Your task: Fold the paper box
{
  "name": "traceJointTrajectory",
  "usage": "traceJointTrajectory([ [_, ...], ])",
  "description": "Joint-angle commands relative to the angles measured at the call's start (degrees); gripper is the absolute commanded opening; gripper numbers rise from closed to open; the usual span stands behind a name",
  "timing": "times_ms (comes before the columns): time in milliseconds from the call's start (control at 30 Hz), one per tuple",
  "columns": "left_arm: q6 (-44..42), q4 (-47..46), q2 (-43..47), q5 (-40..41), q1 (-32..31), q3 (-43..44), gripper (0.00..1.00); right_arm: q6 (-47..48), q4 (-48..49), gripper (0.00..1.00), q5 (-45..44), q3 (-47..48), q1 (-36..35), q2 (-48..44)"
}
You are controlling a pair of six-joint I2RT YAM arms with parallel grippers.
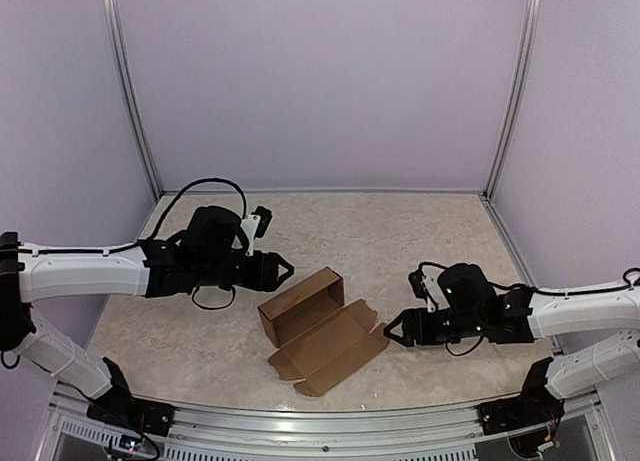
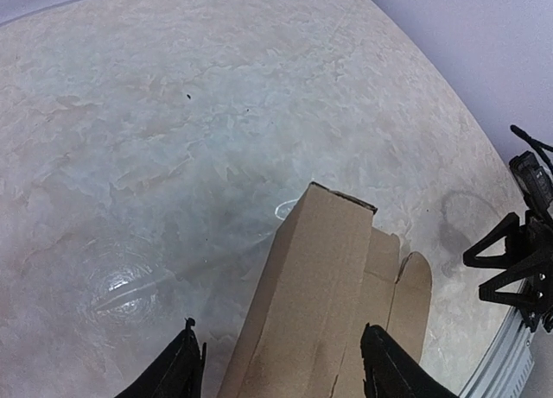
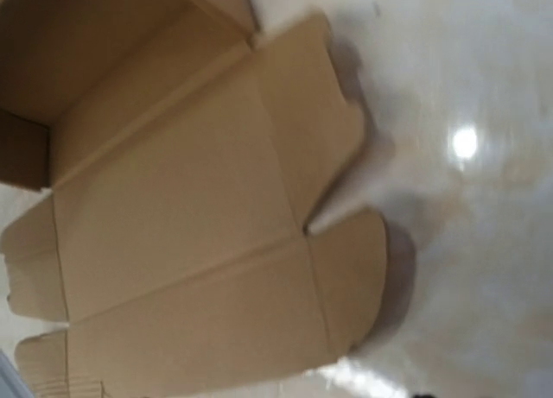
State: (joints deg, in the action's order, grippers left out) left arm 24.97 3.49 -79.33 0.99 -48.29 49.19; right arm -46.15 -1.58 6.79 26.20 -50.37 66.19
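I will turn the paper box around for folding, so my right gripper will grab the lid's rounded outer tab (image 3: 352, 275) and leave the tray free.
The paper box (image 1: 300, 311) is plain brown cardboard in the middle of the table. Its tray stands formed with its walls up, and its lid panel (image 1: 335, 353) lies flat toward the front with its tabs spread out. My left gripper (image 1: 287, 269) hovers open just above the tray's back left wall. In the left wrist view its gripper (image 2: 278, 329) has the box (image 2: 320, 294) lying below and between the black fingertips (image 2: 187, 363), which do not touch it. My right gripper (image 1: 390, 330) is open beside the lid's right tab and holds nothing. The right wrist view shows only the lid and tray (image 3: 190, 225).
A marbled tabletop (image 1: 400, 241) is enclosed by pale walls, with metal posts (image 1: 135, 101) at the back corners. A metal rail (image 1: 320, 421) runs along the near edge between the arm bases.
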Motion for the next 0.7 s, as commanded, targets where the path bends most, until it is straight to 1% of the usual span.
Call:
traceJointTrajectory([
  [0,-0.7,1.0,-2.1,-2.5,0.4,1.7,0.61,-7.3,2.2,0.63,5.0,-1.9,0.7,3.6],
  [167,0.2,1.0,-3.3,-3.3,0.5,1.7,0.61,-9.7,8.3,0.63,7.7,-3.2,0.7,7.7],
  [333,0.9,1.0,-4.3,-4.0,0.7,1.5,0.61,-11.4,10.6,0.63,6.9,-4.1,0.8,9.1],
  [667,1.5,0.5,-5.0,-4.8,0.9,1.3,0.61,-15.2,20.4,0.61,4.2,-7.6,1.3,13.4],
])
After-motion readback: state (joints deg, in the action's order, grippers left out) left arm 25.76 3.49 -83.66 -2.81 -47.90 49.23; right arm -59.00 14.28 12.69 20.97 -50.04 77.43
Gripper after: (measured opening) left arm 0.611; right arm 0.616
